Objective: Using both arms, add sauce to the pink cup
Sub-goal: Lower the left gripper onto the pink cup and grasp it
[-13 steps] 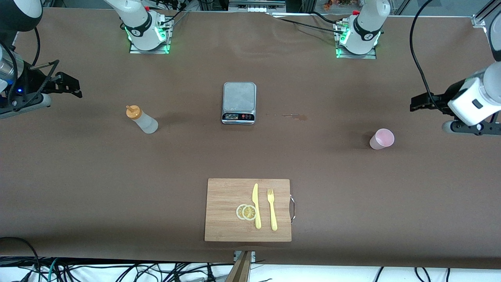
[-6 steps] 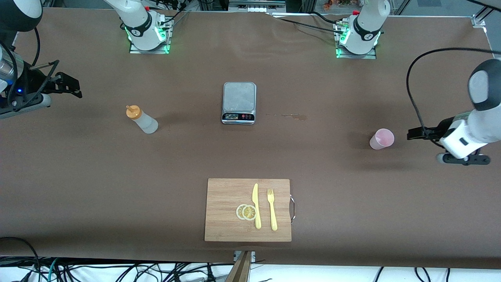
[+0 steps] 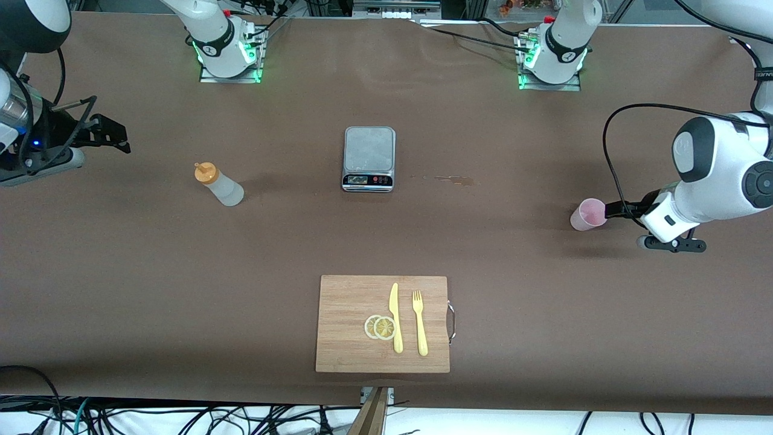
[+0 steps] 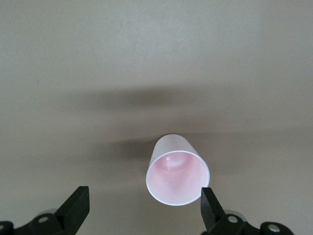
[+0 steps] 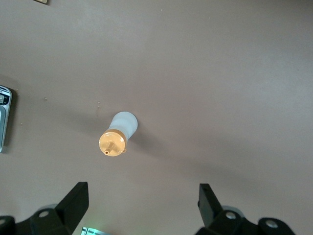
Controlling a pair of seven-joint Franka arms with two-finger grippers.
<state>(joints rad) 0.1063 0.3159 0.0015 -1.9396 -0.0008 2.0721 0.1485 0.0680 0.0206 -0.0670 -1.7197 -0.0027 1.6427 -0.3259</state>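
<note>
The pink cup's opening (image 4: pixel 177 178) needs to stay free for the sauce, so my left gripper should pinch the cup by its rim (image 4: pixel 209 177) next.
The sauce bottle (image 3: pixel 218 186), whitish with an orange cap, stands on the table toward the right arm's end; it also shows in the right wrist view (image 5: pixel 117 134). My right gripper (image 3: pixel 115 136) is open and empty over the table's end, well apart from the bottle; its jaws (image 5: pixel 142 203) frame bare table. The pink cup (image 3: pixel 589 214) stands upright and empty toward the left arm's end. My left gripper (image 3: pixel 611 209) is open right beside it. In the left wrist view the cup (image 4: pixel 177 171) sits just ahead of the gripper (image 4: pixel 143 208), close to one fingertip (image 4: pixel 209 203).
A kitchen scale (image 3: pixel 369 158) stands mid-table, with a small brown stain (image 3: pixel 450 179) beside it. A wooden cutting board (image 3: pixel 347 299) nearer the front camera holds two lemon slices (image 3: pixel 380 327), a yellow knife (image 3: pixel 395 317) and a yellow fork (image 3: pixel 420 322).
The left arm has swung in and lowered, bringing its open gripper from the table's end up to the pink cup. The right arm has barely shifted. Cup and bottle have not moved.
</note>
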